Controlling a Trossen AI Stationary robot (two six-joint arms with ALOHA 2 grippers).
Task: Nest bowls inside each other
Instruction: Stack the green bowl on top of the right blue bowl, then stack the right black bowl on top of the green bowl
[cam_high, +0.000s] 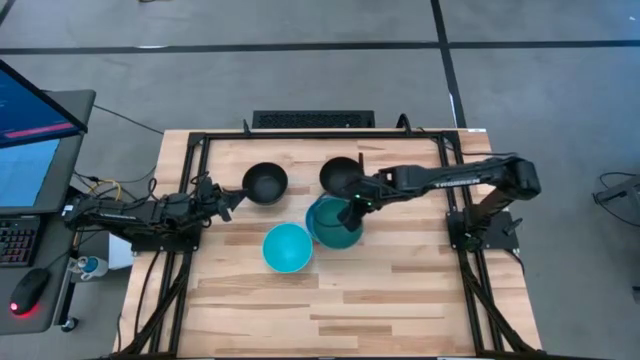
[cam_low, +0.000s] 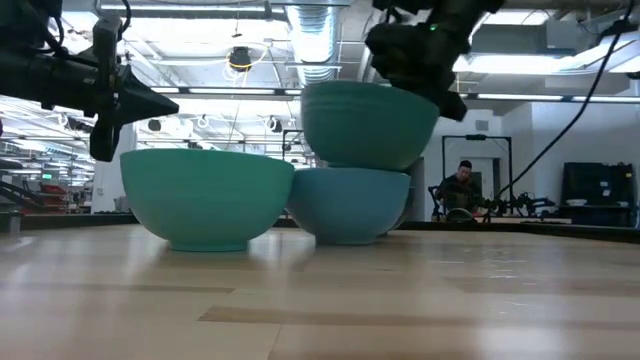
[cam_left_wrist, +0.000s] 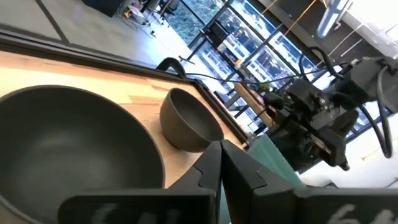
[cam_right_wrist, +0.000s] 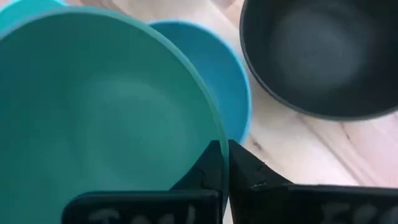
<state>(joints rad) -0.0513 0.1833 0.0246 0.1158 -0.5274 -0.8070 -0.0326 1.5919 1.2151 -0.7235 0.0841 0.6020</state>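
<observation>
I should keep my right gripper closed on the teal bowl until the teal bowl is moved about 3 cm across, toward the side where the blue bowl sticks out, and lowered about 1 cm. The blue bowl sticks out past the teal bowl's rim, so it's too early to let go.
A darker teal-green bowl (cam_high: 330, 225) is held just above a blue bowl (cam_low: 350, 205), as seen in the low view (cam_low: 370, 125). My right gripper (cam_high: 352, 212) is shut on the teal bowl's rim. A bright cyan bowl (cam_high: 288, 247) stands alone on its base toward the near edge. Two black bowls stand farther back, one (cam_high: 265, 183) on the left and one (cam_high: 342, 176) beside the right arm. My left gripper (cam_high: 236, 198) is shut and hovers just left of the left black bowl (cam_left_wrist: 68, 149), touching nothing. My right gripper pinches the teal bowl's rim (cam_right_wrist: 211, 124) on the side nearest the right arm, one finger inside the bowl and one outside. The fingers come slanting down from the table's right. The bowl stays about upright, its base just above the blue bowl's (cam_right_wrist: 214, 68) mouth.
A black metal frame (cam_high: 320, 135) runs along the table's far edge and sides. The near half of the wooden table (cam_high: 340, 310) is bare planks. A monitor, keyboard and mouse stand off the table's left. A person sits far off in the room (cam_low: 460, 190).
</observation>
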